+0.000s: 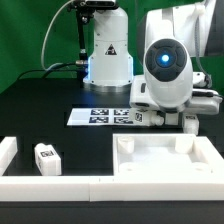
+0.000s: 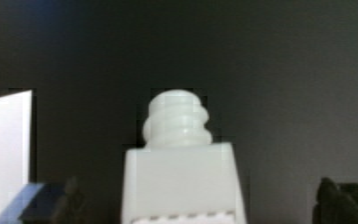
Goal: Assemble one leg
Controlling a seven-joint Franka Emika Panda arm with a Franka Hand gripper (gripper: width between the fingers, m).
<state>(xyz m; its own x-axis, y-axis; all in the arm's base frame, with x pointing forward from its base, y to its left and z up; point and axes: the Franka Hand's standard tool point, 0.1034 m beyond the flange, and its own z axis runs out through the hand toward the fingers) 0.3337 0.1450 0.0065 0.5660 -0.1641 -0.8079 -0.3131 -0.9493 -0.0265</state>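
My gripper should close on the leg, because my fingers reach down beside the leg's block (image 2: 181, 185) below its ribbed peg. They would hold the leg if they closed now.
In the wrist view a white leg (image 2: 181, 150) with a ribbed, rounded peg end lies on the black table between my fingers. My gripper (image 2: 195, 203) is open, with a dark gap showing between the leg and each finger (image 2: 44, 200). In the exterior view my gripper (image 1: 186, 121) hangs low just behind the tabletop's far rim. Another leg (image 1: 45, 157), carrying a black-and-white tag, lies at the front on the exterior view's left.
The large white tray-like tabletop (image 1: 165, 168) lies at the front on the exterior view's right. The marker board (image 1: 100, 116) lies mid-table. A white L-shaped border piece (image 1: 12, 160) lies along the front left. The arm's base (image 1: 108, 50) stands behind. A white edge (image 2: 2, 140) shows in the wrist view.
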